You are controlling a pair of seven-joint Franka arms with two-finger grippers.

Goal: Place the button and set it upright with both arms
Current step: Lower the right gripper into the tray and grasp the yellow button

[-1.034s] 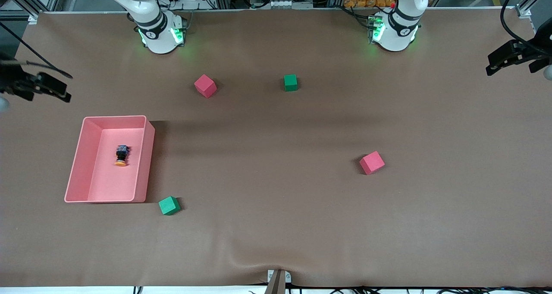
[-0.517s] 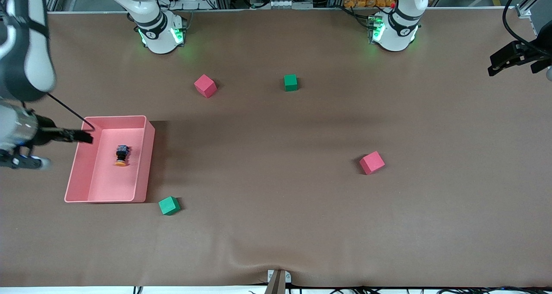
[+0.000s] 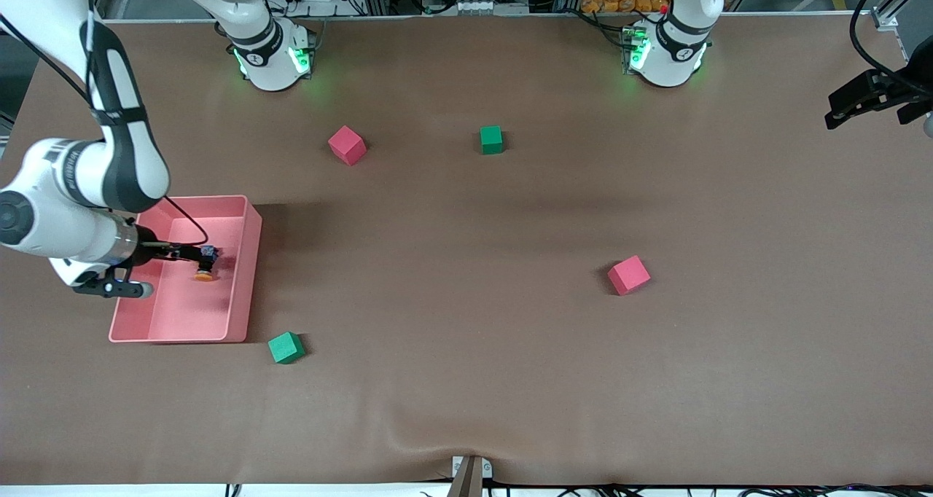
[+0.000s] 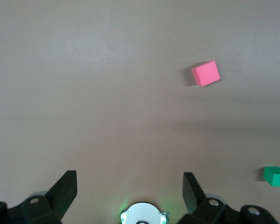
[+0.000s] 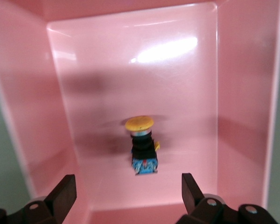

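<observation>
The button's yellow cap should stay free to face up when placed, so my right gripper should grab the button by its black body (image 5: 143, 147) next.
The button (image 3: 205, 264) lies on its side on the floor of a pink bin (image 3: 249, 264), its orange cap (image 5: 139, 123) toward the front camera and its black body (image 5: 143, 148) away from it. My right gripper (image 3: 189, 253) hangs open over the bin, still well above the button. In the right wrist view its fingers (image 5: 61, 195) stand wide apart, with the button ahead of the gripper (image 5: 127, 196) and nothing between them. My left gripper (image 3: 845, 107) waits open high over the left arm's end of the table; its fingertips (image 4: 65, 189) are empty.
Two red cubes (image 3: 347, 145) (image 3: 628, 275) and two green cubes (image 3: 491, 139) (image 3: 286, 347) lie loose on the brown mat. The green cube nearest the front camera sits just outside the bin's corner. The bin's walls (image 5: 242, 93) stand below the right gripper.
The right arm has swung in from the table's end and brought its open gripper over the bin, still well above the button. The left arm has barely moved.
</observation>
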